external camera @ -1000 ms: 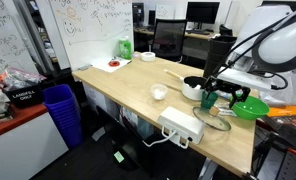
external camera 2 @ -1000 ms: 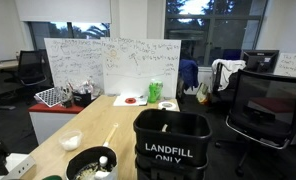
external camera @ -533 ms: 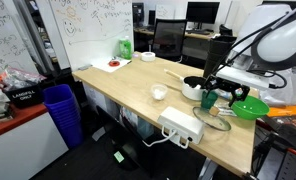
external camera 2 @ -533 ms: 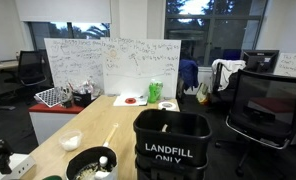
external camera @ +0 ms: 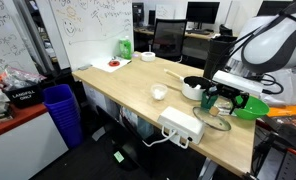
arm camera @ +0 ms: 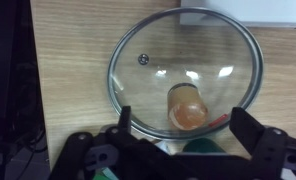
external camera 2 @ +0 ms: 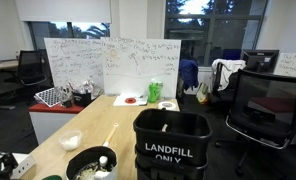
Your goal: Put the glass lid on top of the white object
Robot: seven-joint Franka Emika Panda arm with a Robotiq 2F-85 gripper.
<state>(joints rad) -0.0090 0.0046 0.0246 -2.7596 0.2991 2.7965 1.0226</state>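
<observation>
It isn't time to close on the knob yet: my fingers are above the top of the amber knob (external camera: 214, 111) (arm camera: 186, 108) between them and would miss the knob if they closed now. My gripper should go lower first.
The glass lid (arm camera: 185, 60) lies flat on the wooden table, its amber centre knob (arm camera: 186, 108) facing up. My gripper (arm camera: 183, 118) is open just above it, one dark finger on each side of the knob, touching nothing. In an exterior view the lid (external camera: 216, 121) lies near the table's front edge with the gripper (external camera: 220, 99) over it. The white object (external camera: 181, 126), a flat white block with a cable, lies beside the lid at the table's near edge. It also shows in an exterior view (external camera 2: 22, 164).
A green bowl (external camera: 250, 107) and a white pot with dark inside (external camera: 193, 87) stand close to the gripper. A small white cup (external camera: 159, 93) sits mid-table. A green bottle (external camera: 124, 46) and two tape rolls stand at the far end. A black landfill bin (external camera 2: 171, 145) fills the foreground.
The gripper has come down a little toward the lid. The lid and the white object have not moved.
</observation>
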